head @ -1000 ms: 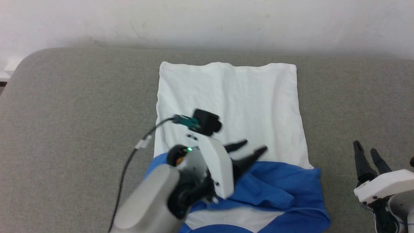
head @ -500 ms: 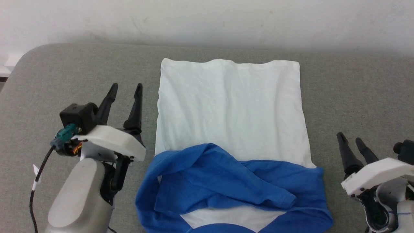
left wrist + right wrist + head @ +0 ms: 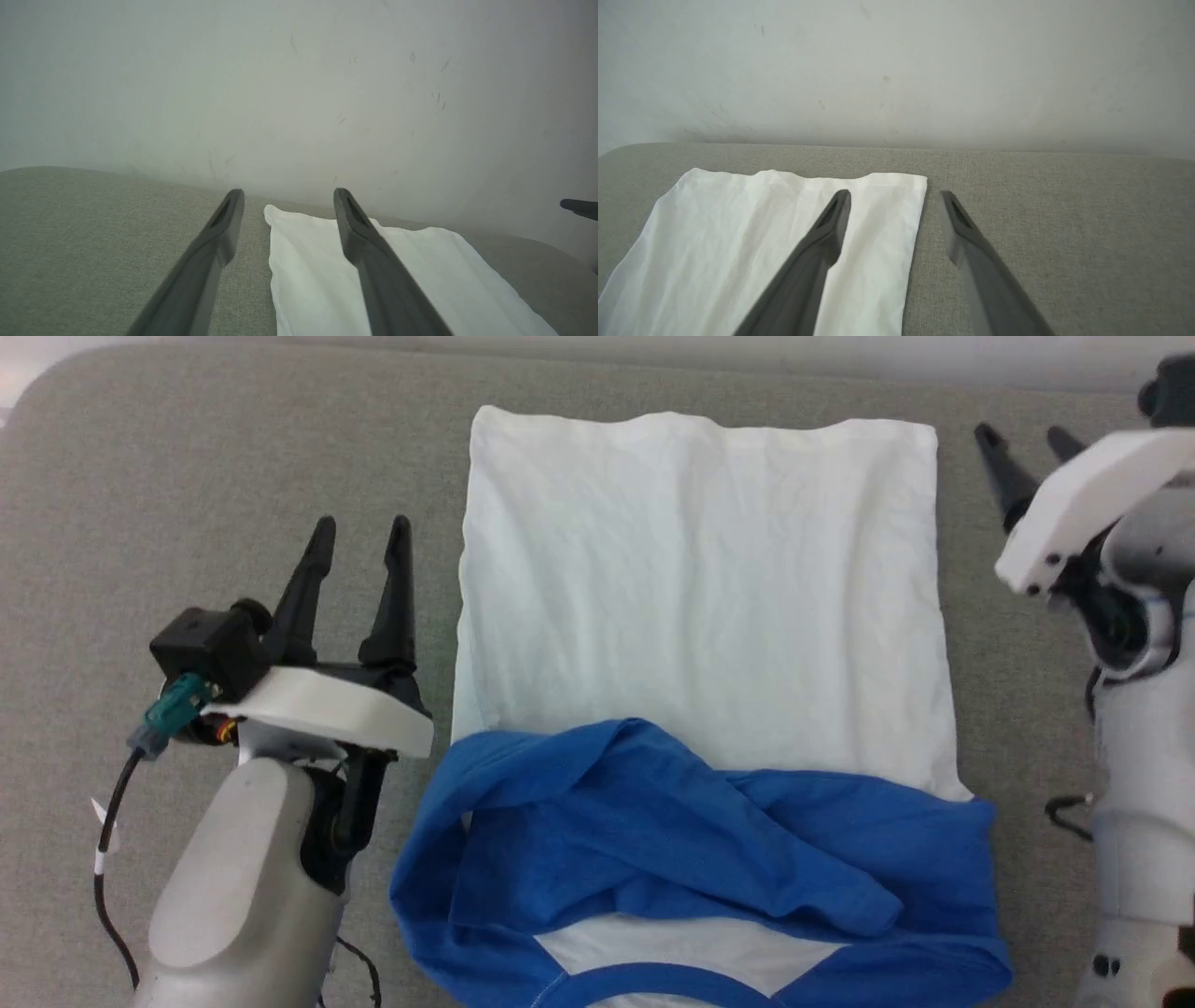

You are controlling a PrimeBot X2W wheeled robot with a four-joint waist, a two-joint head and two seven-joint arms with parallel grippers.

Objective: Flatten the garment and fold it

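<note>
The robot's right hand will fold the white body over the blue sleeves, so it will next grab the garment (image 3: 700, 597) by its hem corner (image 3: 922, 437).
The garment (image 3: 700, 597) lies flat on the grey padded surface (image 3: 187, 457), white body toward the far side. Its blue sleeves (image 3: 691, 840) are folded across the near part, with the blue neckband at the bottom edge. My left gripper (image 3: 360, 525) stands open beside the garment's left edge, holding nothing. My right gripper (image 3: 1020, 431) is open next to the garment's far right corner, also with nothing in it. In the left wrist view the left gripper (image 3: 288, 193) straddles the white cloth's (image 3: 313, 275) left edge. In the right wrist view the right gripper (image 3: 896, 194) straddles the cloth's (image 3: 738, 233) right edge.
A pale wall (image 3: 896, 70) rises just behind the surface's far edge. The left arm's black cable (image 3: 103, 859) hangs at the lower left. The other arm's dark fingertip (image 3: 579, 207) shows at the right edge of the left wrist view.
The left gripper came off the blue sleeves and swung out to the garment's left side. The right gripper moved forward to the far right corner. The head camera tilted down.
</note>
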